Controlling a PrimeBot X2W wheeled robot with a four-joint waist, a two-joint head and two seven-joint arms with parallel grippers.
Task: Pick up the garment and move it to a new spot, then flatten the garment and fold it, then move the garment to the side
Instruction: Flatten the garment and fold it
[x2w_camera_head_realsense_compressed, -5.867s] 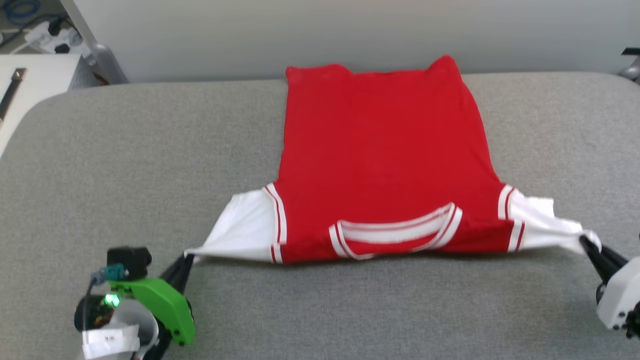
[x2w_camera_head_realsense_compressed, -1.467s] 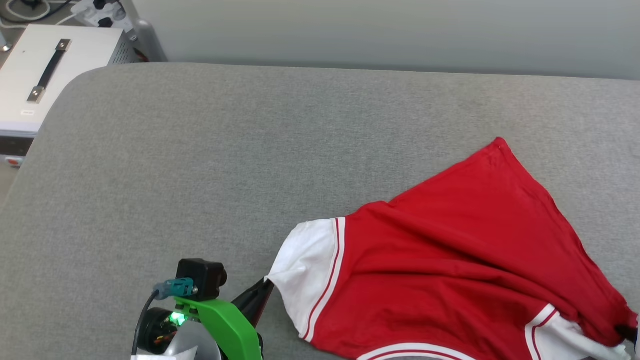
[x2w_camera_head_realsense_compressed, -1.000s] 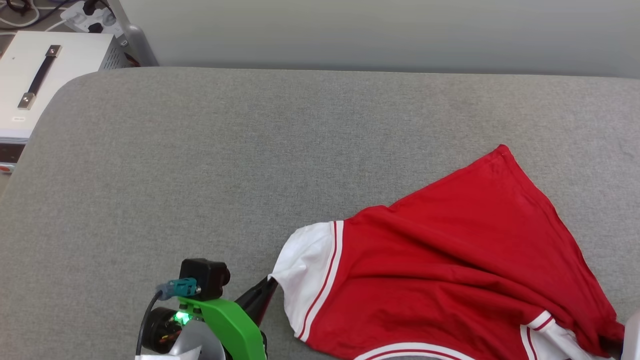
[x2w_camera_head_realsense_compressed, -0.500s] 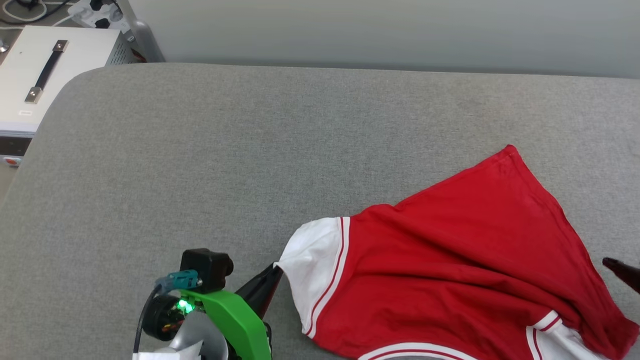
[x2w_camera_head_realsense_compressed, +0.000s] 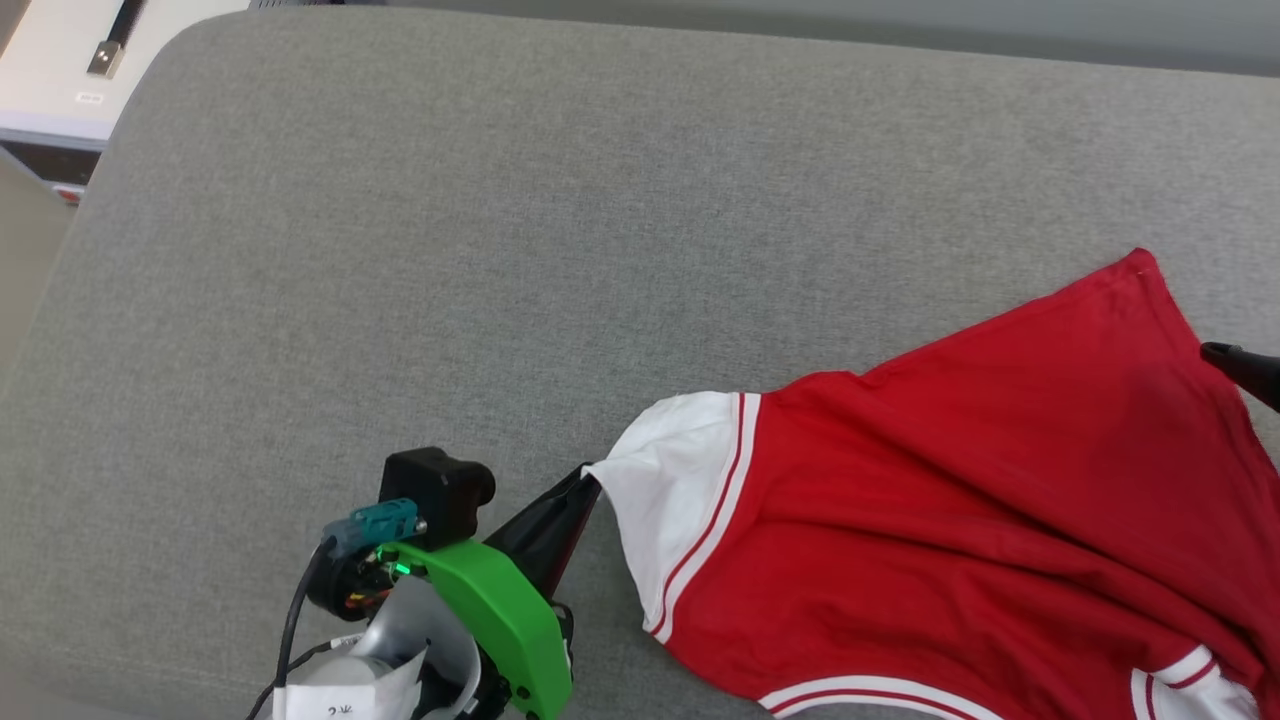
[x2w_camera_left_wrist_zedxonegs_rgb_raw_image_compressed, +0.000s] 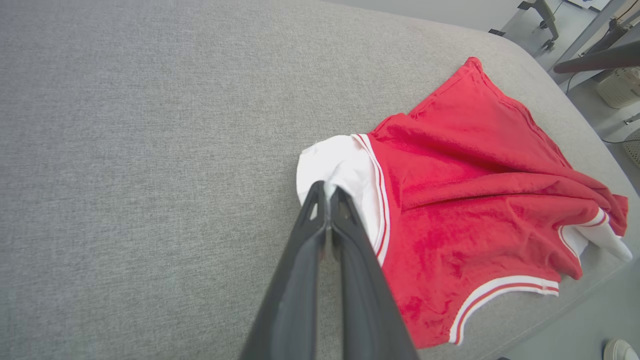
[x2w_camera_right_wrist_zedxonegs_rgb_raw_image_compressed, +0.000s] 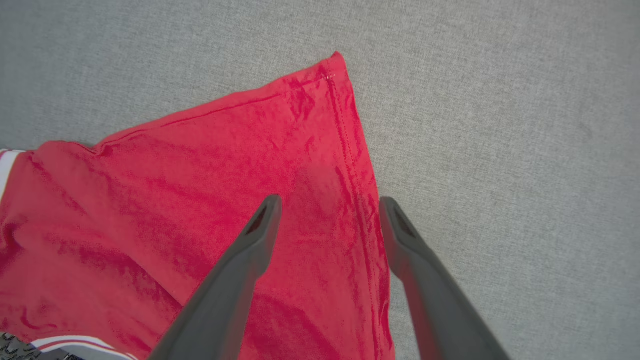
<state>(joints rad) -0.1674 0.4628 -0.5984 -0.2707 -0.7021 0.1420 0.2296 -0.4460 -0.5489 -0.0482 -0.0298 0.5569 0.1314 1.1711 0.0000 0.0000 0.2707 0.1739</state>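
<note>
My right gripper grabs the red garment by its hemmed bottom corner (x2w_camera_head_realsense_compressed: 1137, 262) next, to move and flatten the garment (x2w_camera_head_realsense_compressed: 950, 520).
The garment (x2w_camera_head_realsense_compressed: 950, 520), red with white sleeves and striped trim, lies rumpled and skewed on the grey table at the lower right of the head view. My left gripper (x2w_camera_head_realsense_compressed: 590, 482) is shut on the tip of its left white sleeve (x2w_camera_head_realsense_compressed: 670, 480); the left wrist view shows the pinched cloth at my left gripper (x2w_camera_left_wrist_zedxonegs_rgb_raw_image_compressed: 327, 190), with the garment (x2w_camera_left_wrist_zedxonegs_rgb_raw_image_compressed: 475, 200) spreading away to the right. My right gripper (x2w_camera_right_wrist_zedxonegs_rgb_raw_image_compressed: 330, 202) is open just above the garment (x2w_camera_right_wrist_zedxonegs_rgb_raw_image_compressed: 200, 200), one finger over the red cloth and one past its hemmed side edge. One dark right finger (x2w_camera_head_realsense_compressed: 1240, 365) enters at the head view's right edge.
The grey padded table (x2w_camera_head_realsense_compressed: 400, 250) stretches wide and bare to the left and behind the garment. A white box with a dark handle (x2w_camera_head_realsense_compressed: 70, 60) stands beyond the table's rounded far-left corner. In the left wrist view, floor and stand legs (x2w_camera_left_wrist_zedxonegs_rgb_raw_image_compressed: 600, 60) lie past the table edge.
My right gripper has let go of the right sleeve, opened wide and moved up along the garment's side. The left gripper still holds its sleeve. The head camera has tilted down.
</note>
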